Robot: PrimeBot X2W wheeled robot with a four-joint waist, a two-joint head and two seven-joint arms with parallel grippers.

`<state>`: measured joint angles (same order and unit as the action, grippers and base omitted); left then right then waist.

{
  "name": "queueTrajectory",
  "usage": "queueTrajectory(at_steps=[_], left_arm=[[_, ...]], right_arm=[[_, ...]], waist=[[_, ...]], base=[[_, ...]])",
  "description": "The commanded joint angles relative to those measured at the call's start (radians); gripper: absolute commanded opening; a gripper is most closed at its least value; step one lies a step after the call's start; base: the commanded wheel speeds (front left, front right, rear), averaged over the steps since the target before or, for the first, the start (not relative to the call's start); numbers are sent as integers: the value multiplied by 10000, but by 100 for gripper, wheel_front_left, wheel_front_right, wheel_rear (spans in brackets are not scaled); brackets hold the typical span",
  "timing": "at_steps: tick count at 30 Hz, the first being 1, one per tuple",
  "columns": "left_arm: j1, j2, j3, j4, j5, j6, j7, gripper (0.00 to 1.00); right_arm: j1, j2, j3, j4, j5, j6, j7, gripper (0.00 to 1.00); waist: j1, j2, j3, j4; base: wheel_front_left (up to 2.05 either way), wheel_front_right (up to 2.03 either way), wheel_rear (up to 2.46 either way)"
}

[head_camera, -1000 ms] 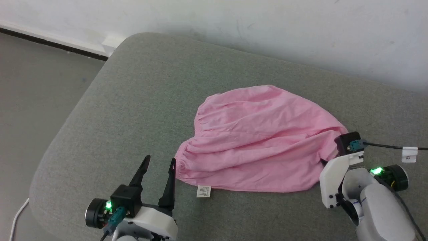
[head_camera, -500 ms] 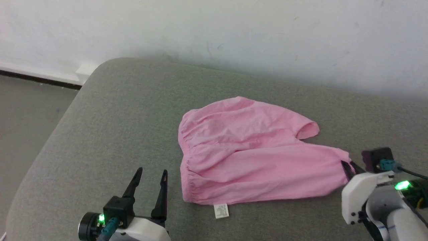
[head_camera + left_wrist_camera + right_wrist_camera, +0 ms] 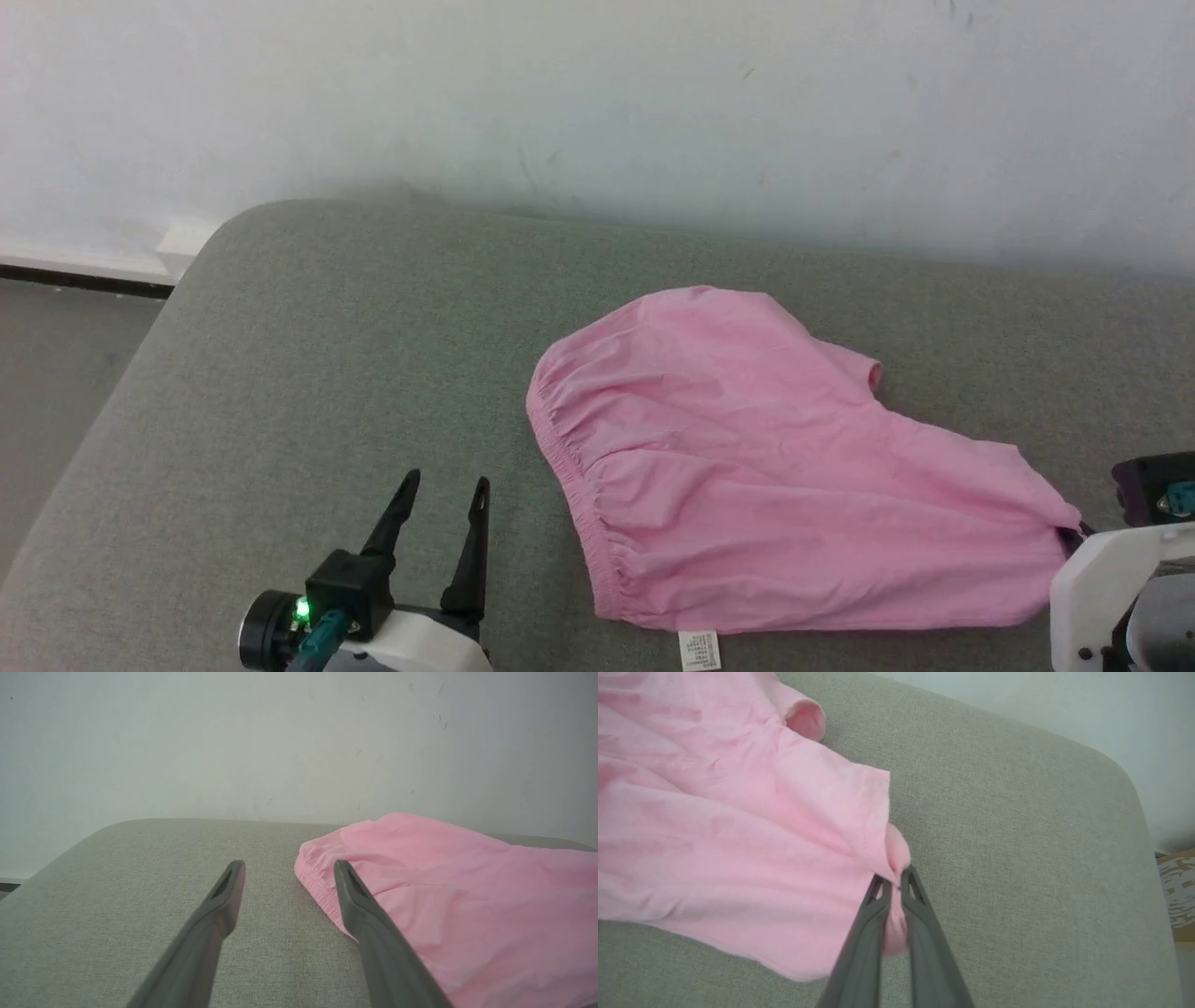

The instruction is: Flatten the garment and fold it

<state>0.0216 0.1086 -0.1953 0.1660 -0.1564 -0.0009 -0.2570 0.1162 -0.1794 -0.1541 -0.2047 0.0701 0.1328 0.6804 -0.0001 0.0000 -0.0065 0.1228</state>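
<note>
The pink cloth (image 3: 773, 482) lies flat and slack on the cushion, and my left gripper will next take hold of the gathered waistband's end corner (image 3: 611, 603) to help lift the cloth and shake it out.
The garment (image 3: 775, 467), light pink shorts, lies on the grey cushion (image 3: 327, 373). Its gathered waistband (image 3: 569, 467) faces left and a small white label (image 3: 698, 651) sticks out at the near edge. My right gripper (image 3: 1075, 536) is at the lower right, shut on the corner of a leg hem. In the right wrist view the right gripper (image 3: 896, 883) pinches a fold of the garment (image 3: 738, 812) between its fingers. My left gripper (image 3: 445, 485) stands open just left of the waistband, holding nothing. In the left wrist view the left gripper (image 3: 287, 868) has the waistband (image 3: 317, 891) beside its right finger.
A pale wall (image 3: 597, 112) runs right behind the cushion. The cushion's rounded left end drops to the grey floor (image 3: 56, 355). In the right wrist view the cushion's far edge (image 3: 1134, 793) curves down, with a patterned brown thing (image 3: 1176, 891) beyond it.
The head camera has shifted. My right gripper has shut on the leg hem and drawn it to the right, so the garment lies more spread out. My left gripper stays open beside the waistband.
</note>
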Motion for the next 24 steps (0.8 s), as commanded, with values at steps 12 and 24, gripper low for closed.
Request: queueTrajectory(at_steps=[12, 24], left_arm=[[-573, -238, -142, 254, 309, -381, -47, 100], [-527, -309, -200, 437, 432, -547, -47, 100]], right_arm=[[-2710, -653, -207, 4627, -778, -21, -857, 0], [-3831, -974, 166, 7836, -1080, -21, -2865, 100]], waist=[[1, 0, 1051, 1091], [1, 0, 717, 1059]], base=[[0, 0, 0], [0, 0, 0]])
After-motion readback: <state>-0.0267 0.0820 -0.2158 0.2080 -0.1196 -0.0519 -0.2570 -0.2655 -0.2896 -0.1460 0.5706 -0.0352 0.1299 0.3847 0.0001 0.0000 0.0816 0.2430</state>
